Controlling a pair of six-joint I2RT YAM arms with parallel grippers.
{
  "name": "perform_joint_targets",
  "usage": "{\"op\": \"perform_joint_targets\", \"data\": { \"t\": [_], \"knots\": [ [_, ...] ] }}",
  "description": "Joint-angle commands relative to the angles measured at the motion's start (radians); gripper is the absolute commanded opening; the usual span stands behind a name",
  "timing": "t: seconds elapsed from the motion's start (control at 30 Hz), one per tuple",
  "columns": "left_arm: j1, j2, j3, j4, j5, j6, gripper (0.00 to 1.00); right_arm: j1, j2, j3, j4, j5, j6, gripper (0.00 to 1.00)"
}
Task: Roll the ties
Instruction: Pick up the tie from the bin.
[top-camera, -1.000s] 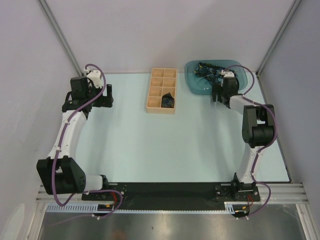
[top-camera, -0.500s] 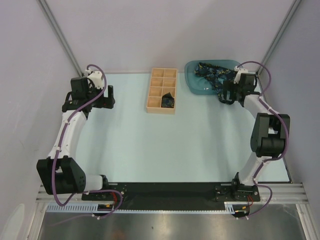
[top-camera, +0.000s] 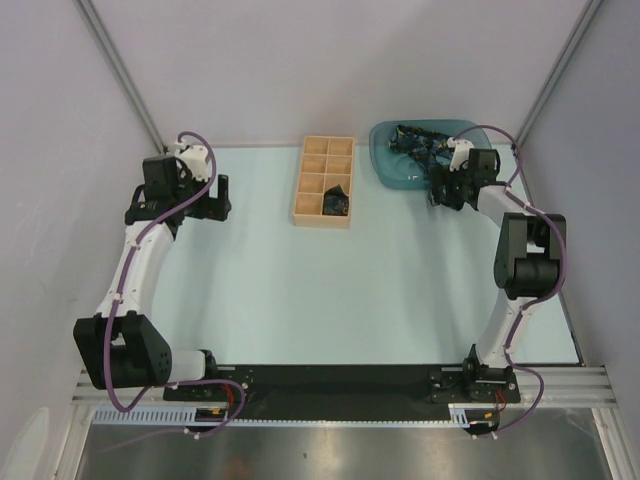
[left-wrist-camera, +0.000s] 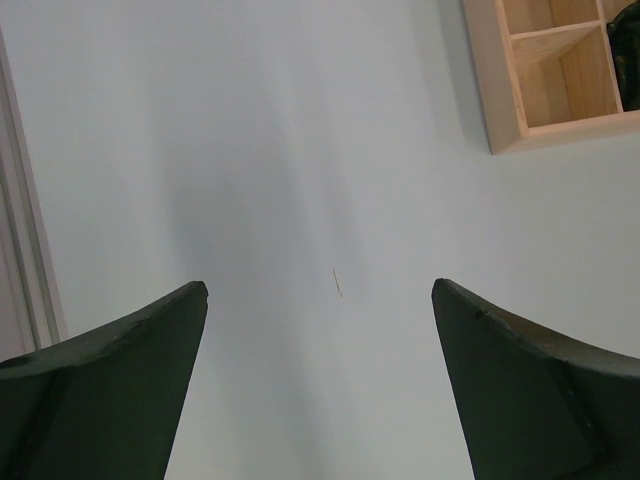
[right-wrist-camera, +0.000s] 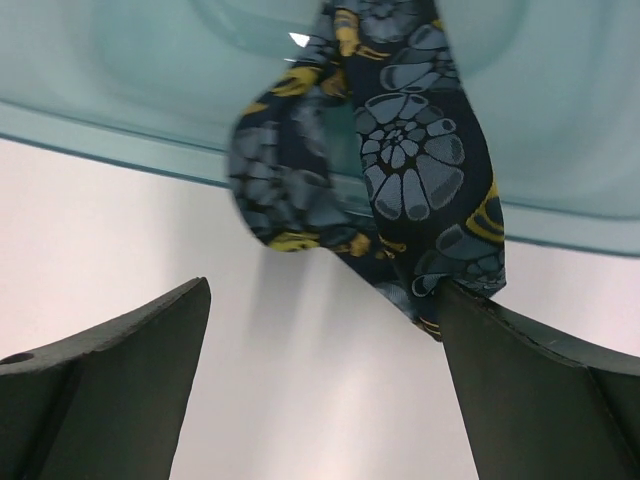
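Note:
My right gripper's fingers stop short of the tie's looped fold (top-camera: 434, 195) (right-wrist-camera: 428, 268), so it is too early to close and closing now would miss it. I should move the gripper about 2 cm outward and about 1 cm down toward the fold first, then close on it.
A dark navy tie (top-camera: 418, 141) with a blue and yellow pattern lies bunched in the teal tray (top-camera: 395, 168) at the back right. One tie (right-wrist-camera: 400, 160) hangs over the tray's near rim (right-wrist-camera: 120, 125) onto the table, its end touching my right finger (right-wrist-camera: 540, 390). My right gripper (top-camera: 438, 192) (right-wrist-camera: 320, 330) is open at that rim, nothing between its jaws. A dark rolled tie (top-camera: 336, 200) sits in a compartment of the wooden box (top-camera: 322, 181). My left gripper (top-camera: 218, 196) (left-wrist-camera: 320, 330) is open and empty over bare table, left of the box.
The wooden box (left-wrist-camera: 530, 75) shows at the top right of the left wrist view. Grey walls and metal frame posts (top-camera: 120, 70) enclose the table. A frame rail (left-wrist-camera: 20, 250) runs along the left edge near my left gripper.
My right arm swung outward to the right, then back toward the tray's near rim. My left gripper shifted slightly.

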Motion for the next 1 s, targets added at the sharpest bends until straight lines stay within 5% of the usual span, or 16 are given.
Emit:
{"op": "perform_joint_targets", "data": {
  "t": [0.0, 0.5, 0.6, 0.8, 0.87, 0.97],
  "knots": [
    [-0.001, -0.033, -0.014, 0.007, 0.016, 0.03, 0.99, 0.018, 0.015, 0.04, 0.055, -0.092, 0.002, 1.0],
    [-0.001, -0.018, 0.015, -0.005, 0.041, 0.018, 0.99, 0.052, 0.099, 0.084, 0.149, 0.195, 0.121, 0.97],
    [-0.002, -0.03, 0.014, -0.007, 0.059, 0.01, 0.99, 0.052, 0.087, 0.078, 0.146, 0.208, 0.138, 0.84],
    [-0.002, -0.03, 0.008, -0.005, 0.059, 0.007, 0.99, 0.052, 0.016, 0.074, 0.067, 0.184, 0.161, 0.4],
    [-0.002, -0.033, 0.006, -0.007, 0.064, 0.007, 1.0, 0.052, -0.02, 0.072, 0.08, 0.175, 0.152, 0.14],
    [-0.001, -0.039, 0.008, -0.005, 0.069, 0.007, 0.99, 0.052, -0.059, 0.109, 0.058, 0.195, 0.115, 0.0]
  ]
}}
